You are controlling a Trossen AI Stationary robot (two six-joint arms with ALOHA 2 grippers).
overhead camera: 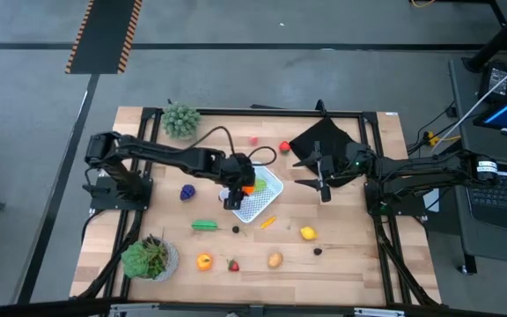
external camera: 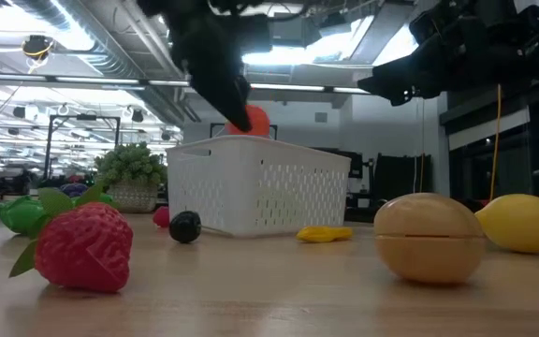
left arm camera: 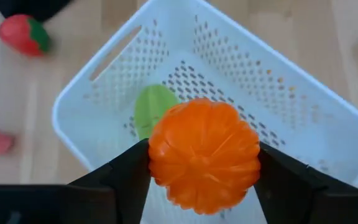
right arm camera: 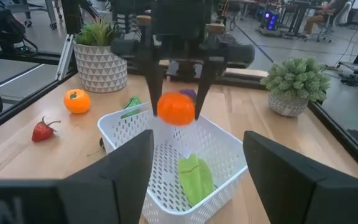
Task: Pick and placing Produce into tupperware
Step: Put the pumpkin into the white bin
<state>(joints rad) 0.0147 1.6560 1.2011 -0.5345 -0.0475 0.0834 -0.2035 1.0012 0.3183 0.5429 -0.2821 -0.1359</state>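
Note:
The orange fruit hangs above the tupperware's mesh bottom in the left wrist view, so the left gripper should lower the fruit farther in before it lets go.
My left gripper (overhead camera: 244, 189) hangs over the white tupperware (overhead camera: 260, 195) at the table's middle, shut on an orange ribbed toy fruit (left arm camera: 204, 155). A green leafy piece (left arm camera: 151, 109) lies on the tupperware's mesh bottom. My right gripper (overhead camera: 322, 183) waits open to the tupperware's right, level, with nothing between its fingers. Loose produce lies around: a lemon (overhead camera: 307, 233), a tan piece (overhead camera: 275, 260), a strawberry (overhead camera: 233, 265), an orange (overhead camera: 204, 261), a green vegetable (overhead camera: 205, 225), a purple piece (overhead camera: 187, 191). My left gripper pinches the orange fruit's two opposite sides (left arm camera: 157, 158) between its two fingers. The fingers (right arm camera: 154, 78) come from above, slanting down from the table's left. The fruit is lifted clear, just above the tupperware's rim (external camera: 251, 150).
Two potted plants stand at the far left (overhead camera: 181, 120) and near left (overhead camera: 150, 258). A black cloth (overhead camera: 322, 141) lies at the far right. A small dark berry (overhead camera: 235, 229) and a yellow piece (overhead camera: 268, 222) lie just near the tupperware.

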